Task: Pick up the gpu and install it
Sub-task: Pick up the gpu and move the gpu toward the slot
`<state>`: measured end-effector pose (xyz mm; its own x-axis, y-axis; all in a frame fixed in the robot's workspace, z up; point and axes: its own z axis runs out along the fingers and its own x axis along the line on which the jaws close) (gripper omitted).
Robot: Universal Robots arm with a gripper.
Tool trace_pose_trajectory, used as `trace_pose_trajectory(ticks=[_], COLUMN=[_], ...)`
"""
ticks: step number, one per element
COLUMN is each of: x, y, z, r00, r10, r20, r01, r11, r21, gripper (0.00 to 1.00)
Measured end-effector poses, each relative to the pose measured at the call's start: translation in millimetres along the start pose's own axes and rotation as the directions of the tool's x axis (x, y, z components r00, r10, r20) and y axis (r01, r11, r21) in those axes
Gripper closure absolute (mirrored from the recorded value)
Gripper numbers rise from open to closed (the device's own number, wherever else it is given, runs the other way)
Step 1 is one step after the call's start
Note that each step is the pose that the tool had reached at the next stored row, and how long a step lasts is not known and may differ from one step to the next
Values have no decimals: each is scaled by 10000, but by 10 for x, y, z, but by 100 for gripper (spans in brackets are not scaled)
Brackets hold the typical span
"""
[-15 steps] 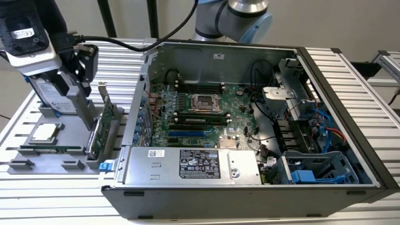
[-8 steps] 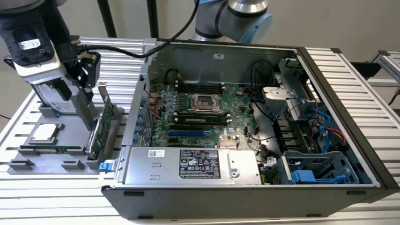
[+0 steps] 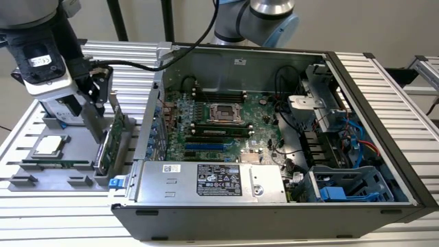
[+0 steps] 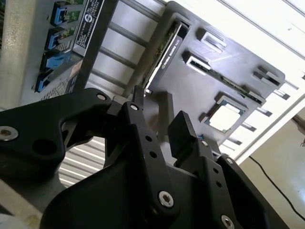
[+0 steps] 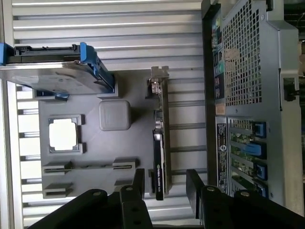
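Observation:
I need to grab the GPU (image 5: 159, 143) by its flat black end (image 5: 159, 179) with my gripper next, because the metal bracket and its ports stick out at one end.
The gpu (image 3: 110, 146) stands on its long edge in a slot at the side of the grey holder tray (image 3: 72, 141) nearest the computer case, green board facing the case. In the first wrist view the gpu (image 5: 159, 143) shows edge-on, its silver bracket at the far end. My gripper (image 5: 166, 183) hangs open well above the card's near end, one black finger on each side of it and not touching it. In the second wrist view the gpu (image 4: 167, 50) lies beyond the spread fingers of the gripper (image 4: 159, 121). In the exterior view the gripper (image 3: 98, 127) is still high over the card.
The tray also holds a silver hard drive with blue rails (image 5: 52, 76), a processor chip (image 5: 63, 134) and a narrow memory stick (image 5: 90, 166). The open computer case (image 3: 370, 98) stands at the exterior view's right of the tray, with the motherboard (image 3: 226, 123) exposed inside.

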<state>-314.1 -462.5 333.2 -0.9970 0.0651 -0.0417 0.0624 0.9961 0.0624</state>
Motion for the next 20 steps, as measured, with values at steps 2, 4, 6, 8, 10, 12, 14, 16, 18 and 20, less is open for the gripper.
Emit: trace_pose_trajectory(ticks=[2,4,6,8,10,12,14,16,18,20], x=[2,3,5,6,8,9,11,12,14,15], y=[-2,-4,-7,-9,-11,-14,-16,-18,-20,-23], z=[37,73,109,145,181,218,255,290,326,362], r00=[10000,10000,10000,10000,10000,10000,10000,10000,10000,10000], r10=[1,1,1,0,0,0,0,0,0,0], r20=[1,1,0,0,1,0,1,2,2,2], r01=[-1,-1,-1,0,0,0,0,0,0,0], r11=[10000,10000,10000,10000,10000,10000,10000,10000,10000,10000], r21=[1,0,1,1,1,1,0,0,1,1], gripper=[0,0,0,0,0,0,0,0,0,0])
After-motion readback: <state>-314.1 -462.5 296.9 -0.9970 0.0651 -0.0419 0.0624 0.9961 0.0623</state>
